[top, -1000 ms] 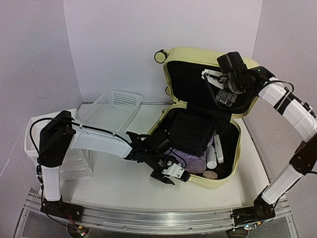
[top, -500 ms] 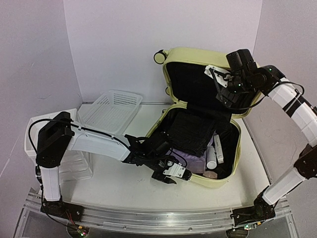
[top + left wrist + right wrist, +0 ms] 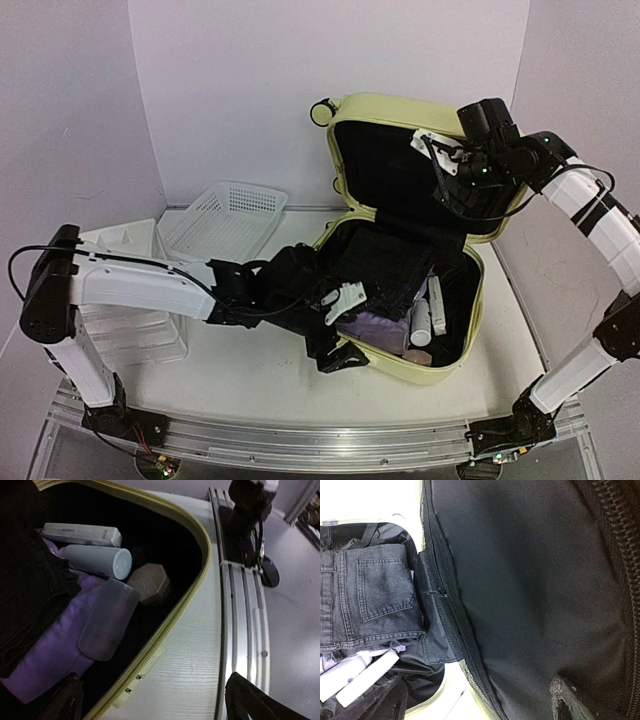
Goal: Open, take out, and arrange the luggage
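My left gripper is to take hold of the luggage base's near rim (image 3: pixel 368 356) next, so that it can swing the open luggage (image 3: pixel 455 355) around for unpacking.
The luggage (image 3: pixel 455 355), a pale yellow hard-shell suitcase, lies open on the table with its lid (image 3: pixel 400 105) upright against the back wall. Folded black jeans (image 3: pixel 375 595), a purple cloth (image 3: pixel 47 645), a white bottle (image 3: pixel 97 561), a white box (image 3: pixel 80 533) and a clear cup (image 3: pixel 107 620) lie in the base. My left gripper (image 3: pixel 338 328) stands open astride the near left rim (image 3: pixel 192 587), holding nothing. High up, my right gripper (image 3: pixel 452 180) is open against the lid's black lining (image 3: pixel 530 580), empty.
A white mesh basket (image 3: pixel 225 220) leans at the back left. A white drawer organizer (image 3: pixel 130 330) stands at the left, under my left arm. The metal base rail (image 3: pixel 242 620) runs along the near table edge. Walls close in on three sides.
My left arm stretched lower and its gripper turned, rose to the suitcase rim and opened wider. My right gripper shifted slightly right along the lid, then held still.
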`<state>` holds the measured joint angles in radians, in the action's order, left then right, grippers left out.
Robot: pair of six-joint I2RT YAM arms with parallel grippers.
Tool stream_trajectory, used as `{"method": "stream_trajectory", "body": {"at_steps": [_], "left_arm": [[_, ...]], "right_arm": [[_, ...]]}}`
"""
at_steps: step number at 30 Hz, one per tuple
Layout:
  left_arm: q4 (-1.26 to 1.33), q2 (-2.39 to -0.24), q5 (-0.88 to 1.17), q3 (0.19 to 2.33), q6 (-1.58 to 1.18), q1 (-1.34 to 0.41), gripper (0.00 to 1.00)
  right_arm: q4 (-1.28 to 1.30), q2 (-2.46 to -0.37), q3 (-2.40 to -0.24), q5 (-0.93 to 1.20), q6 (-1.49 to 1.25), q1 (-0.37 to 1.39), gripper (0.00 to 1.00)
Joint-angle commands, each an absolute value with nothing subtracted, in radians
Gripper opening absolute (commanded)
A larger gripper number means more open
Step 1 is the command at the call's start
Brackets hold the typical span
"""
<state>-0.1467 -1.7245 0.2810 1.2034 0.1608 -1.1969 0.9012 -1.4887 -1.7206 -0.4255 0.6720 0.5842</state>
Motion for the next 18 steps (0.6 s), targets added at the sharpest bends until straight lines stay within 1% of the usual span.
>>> {"method": "stream_trajectory", "body": {"at_steps": [1,5,7,9,10,11,13,16,18], "left_arm": [[-0.175,-1.574,0.097,1.181,-0.324,-1.206,0.99],[-0.202,-1.5,0.012,1.149,-0.64,-1.198,1.0],[-0.226,-1.487,-0.064,1.154,-0.824,-1.195,1.0],[-0.344,-1.497,-0.136,1.179,-1.052,-1.185,0.99],[-0.394,-1.513,-0.122,1.197,-1.143,-1.174,0.98],[-0.445,-1.535,-0.11,1.224,-1.221,-1.166,0.93],[-0.543,-1.59,-0.101,1.286,-1.326,-1.164,0.92],[-0.558,-1.641,-0.112,1.287,-1.495,-1.165,0.9],[-0.557,-1.683,-0.126,1.3,-1.561,-1.162,0.88]], "right_arm": [[0.851,-1.483,-1.731,-0.415,0.646,0.578,0.98],[0.846,-1.471,-1.715,-0.395,0.639,0.578,0.98],[0.844,-1.465,-1.71,-0.385,0.637,0.579,0.98],[0.843,-1.461,-1.702,-0.384,0.639,0.578,0.98],[0.842,-1.459,-1.698,-0.386,0.64,0.578,0.98],[0.841,-1.459,-1.694,-0.385,0.641,0.578,0.98],[0.84,-1.455,-1.685,-0.382,0.64,0.578,0.98],[0.835,-1.438,-1.662,-0.37,0.63,0.578,0.98],[0.831,-1.427,-1.649,-0.365,0.626,0.578,0.98]]}}
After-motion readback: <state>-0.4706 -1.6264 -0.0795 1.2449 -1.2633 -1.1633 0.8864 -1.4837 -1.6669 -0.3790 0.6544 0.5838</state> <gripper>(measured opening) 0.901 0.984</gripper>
